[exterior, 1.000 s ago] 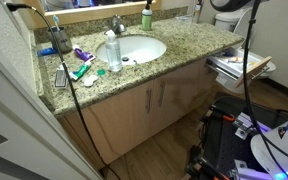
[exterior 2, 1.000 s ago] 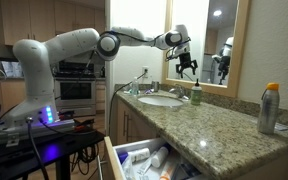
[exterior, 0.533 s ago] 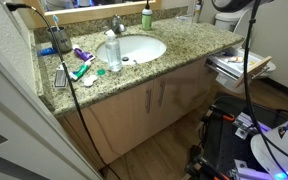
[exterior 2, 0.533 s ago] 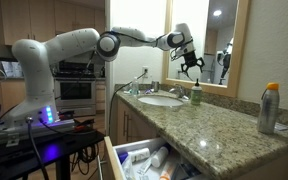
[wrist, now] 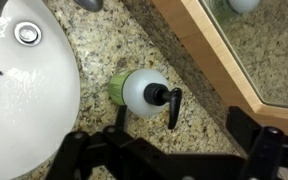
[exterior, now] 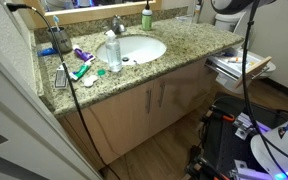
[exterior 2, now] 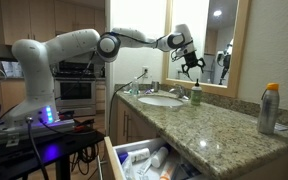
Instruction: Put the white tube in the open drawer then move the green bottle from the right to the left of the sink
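The green bottle needs to stand upright across the sink, so my gripper should next grab its black pump nozzle from above and leave its base free.
The green bottle stands upright on the counter beside the faucet, by the mirror frame; it also shows in an exterior view. In the wrist view I look down on its pale pump top with a black nozzle. My gripper hangs open and empty above the bottle; its dark fingers are spread wide at the bottom of the wrist view. The white sink lies beside the bottle. The open drawer holds cluttered toiletries; I cannot tell the white tube apart there.
A clear plastic bottle stands at the sink's rim. Teal and purple tubes lie on the granite beyond it. A tall spray can stands on the counter's near end. The wooden mirror frame runs close behind the green bottle.
My gripper has shifted a little sideways toward the mirror and now hangs more directly over the green bottle. Nothing on the counter has moved.
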{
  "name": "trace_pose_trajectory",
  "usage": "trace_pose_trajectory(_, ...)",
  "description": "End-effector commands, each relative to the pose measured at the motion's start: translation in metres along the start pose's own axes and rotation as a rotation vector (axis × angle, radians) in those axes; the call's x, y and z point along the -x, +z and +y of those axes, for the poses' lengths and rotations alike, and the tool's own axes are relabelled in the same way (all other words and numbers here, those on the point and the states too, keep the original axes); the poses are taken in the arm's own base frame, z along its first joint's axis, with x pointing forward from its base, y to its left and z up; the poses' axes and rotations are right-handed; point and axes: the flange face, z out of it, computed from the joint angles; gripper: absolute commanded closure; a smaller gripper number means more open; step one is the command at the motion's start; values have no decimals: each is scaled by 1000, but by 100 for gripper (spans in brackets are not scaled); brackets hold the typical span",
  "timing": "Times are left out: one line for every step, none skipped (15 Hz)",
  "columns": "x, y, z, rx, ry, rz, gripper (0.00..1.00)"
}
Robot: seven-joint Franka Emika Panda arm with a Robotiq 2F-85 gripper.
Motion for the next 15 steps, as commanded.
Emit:
trace_pose_trajectory(-13, 21, 7, 45, 25, 60, 0)
trace_pose_trajectory(-17, 27, 12, 84, 29, 80, 0)
trace_pose_trajectory(-20, 36, 17, 114, 32, 98, 0)
trace_pose_trajectory(-12, 26, 13, 75, 14, 65, 0)
trace_pose_trajectory(-15, 33, 17, 96, 16, 78, 0)
trace_pose_trajectory(-16, 37, 18, 103, 16, 83, 0)
trace_pose_trajectory(-17, 38, 19, 105, 17, 84, 0)
trace_pose_trajectory(-15, 36, 17, 91, 22, 70, 25)
trace_pose_trajectory(-14, 34, 15, 80, 23, 64, 28)
trace_pose_trajectory(-12, 32, 13, 67, 24, 52, 34)
trace_pose_trajectory(-12, 32, 13, 64, 24, 52, 42)
trace_pose_trajectory(-11, 32, 12, 54, 22, 45, 48)
trace_pose_trajectory(-12, 34, 12, 48, 23, 38, 56)
trace_pose_trajectory(-12, 34, 11, 38, 23, 32, 63)
trace_pose_trajectory(-12, 34, 10, 29, 22, 31, 69)
